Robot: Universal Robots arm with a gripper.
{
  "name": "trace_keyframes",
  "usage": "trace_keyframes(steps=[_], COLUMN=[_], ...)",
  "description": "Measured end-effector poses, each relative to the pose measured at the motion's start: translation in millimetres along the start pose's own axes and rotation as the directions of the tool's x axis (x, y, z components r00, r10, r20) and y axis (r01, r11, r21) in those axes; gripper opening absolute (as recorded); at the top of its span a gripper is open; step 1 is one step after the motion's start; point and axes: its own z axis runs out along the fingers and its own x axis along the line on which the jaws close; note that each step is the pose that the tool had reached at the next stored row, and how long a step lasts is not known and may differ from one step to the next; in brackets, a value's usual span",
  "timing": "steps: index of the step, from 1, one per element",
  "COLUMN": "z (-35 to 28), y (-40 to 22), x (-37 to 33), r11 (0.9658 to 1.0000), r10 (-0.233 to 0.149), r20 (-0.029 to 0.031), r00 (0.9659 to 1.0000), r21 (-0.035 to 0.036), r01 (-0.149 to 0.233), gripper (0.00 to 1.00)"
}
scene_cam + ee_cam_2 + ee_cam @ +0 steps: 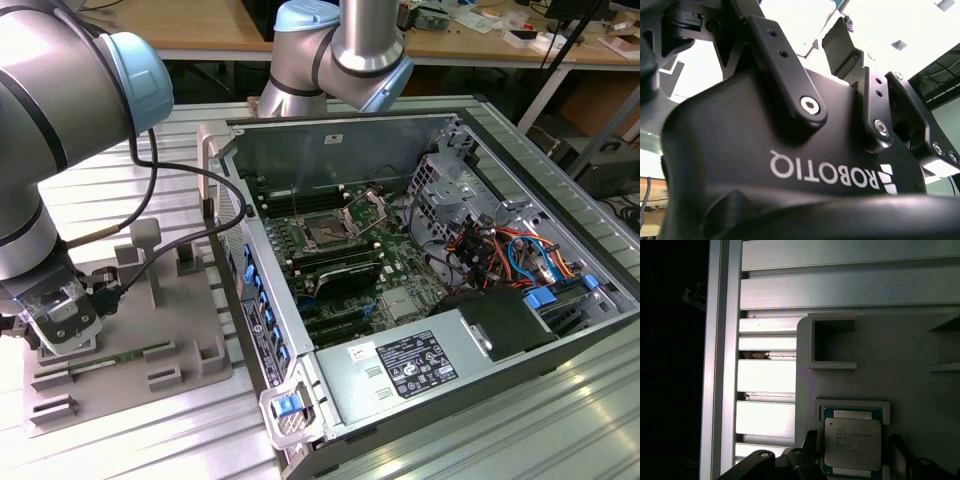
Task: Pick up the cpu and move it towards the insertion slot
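Note:
My gripper grabs the cpu by its side edges next, where the hollow's raised edge opens, since that edge wraps the cpu's corners.
The cpu (852,442), a small square chip with a pale silver top, lies flat in a shallow recess of the grey fixture plate (890,355). In the first wrist view my gripper (853,440) is open just above it, one dark finger (810,442) on each side of the chip and apart from it. In the exterior view the gripper (60,325) hangs low over the fixture plate (190,330) at the exterior view's left and covers the chip. The insertion slot (328,232), a dark square socket with its shiny frame raised, sits on the green board inside the open computer case.
The case's upright side wall (235,270) stands between the fixture and the board. Grey blocks (145,240) rise from the plate. A power supply (410,365), a drive cage (440,190) and coloured cables (500,250) crowd the case. Ribbed aluminium table (765,375) lies around.

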Motion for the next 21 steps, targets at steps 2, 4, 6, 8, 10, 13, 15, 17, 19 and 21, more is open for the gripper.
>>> trace_keyframes(steps=[2,4,6,8,10,13,15,17,19,21], z=[0.1,0.0,0.1,0.1,0.1,0.2,0.2,0.2,0.2,0.3], y=[0.0,0.0,0.0,0.0,0.0,0.0,0.0,0.0,0.0,0.0], x=[0.0,0.0,0.1,0.0,0.0,0.0,0.0,0.0,0.0,0.0], r11=[1.0000,1.0000,1.0000,1.0000,1.0000,1.0000,1.0000,1.0000,1.0000,1.0000], r10=[0.000,0.000,0.000,0.000,0.000,0.000,0.000,0.000,0.000,0.000], r20=[0.0001,-0.0001,-0.0001,0.0000,0.0000,0.0000,0.0000,0.0000,0.0000,0.0000], r00=[1.0000,1.0000,1.0000,1.0000,1.0000,1.0000,1.0000,1.0000,1.0000,1.0000], r21=[0.0000,0.0000,0.0000,0.0000,0.0000,-0.0001,0.0000,-0.0001,-0.0001,-0.0001], r01=[0.000,0.000,0.000,0.000,0.000,0.000,0.000,0.000,0.000,0.000], gripper=[0.66,0.58,0.54,0.54,0.54,0.54,0.54,0.54,0.54,0.54])
